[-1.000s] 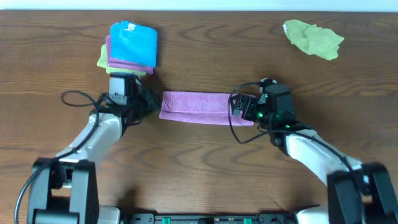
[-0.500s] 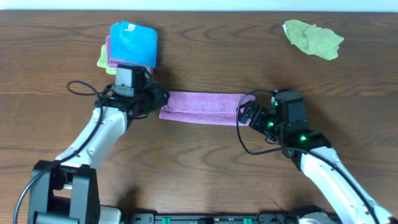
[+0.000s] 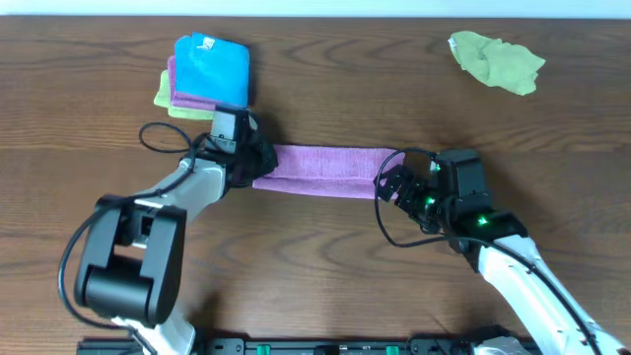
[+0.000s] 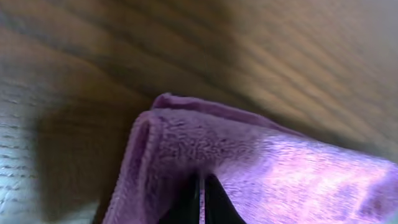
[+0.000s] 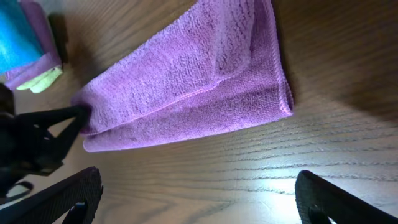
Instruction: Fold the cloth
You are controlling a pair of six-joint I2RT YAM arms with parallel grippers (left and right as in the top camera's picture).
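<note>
The purple cloth needs to be folded over lengthwise, so next I need to grab it with my right gripper at its loose end (image 5: 272,93), opposite my left gripper.
The purple cloth (image 3: 325,170) lies folded into a long strip across the middle of the table. My left gripper (image 3: 258,162) is shut on its left end; in the left wrist view the fingers (image 4: 200,202) pinch the purple pile (image 4: 280,174). My right gripper (image 3: 390,184) is open and empty, just off the cloth's right end. In the right wrist view the cloth (image 5: 193,87) lies ahead of the open fingers (image 5: 199,199), with bare wood between them.
A stack of folded cloths, blue on top (image 3: 211,69) over purple and yellow-green, sits at the back left, also in the right wrist view (image 5: 22,43). A crumpled lime-green cloth (image 3: 496,61) lies at the back right.
My left gripper has moved right onto the cloth's left end and closed on it. My right gripper has lifted away from the right end and pulled back toward the front.
</note>
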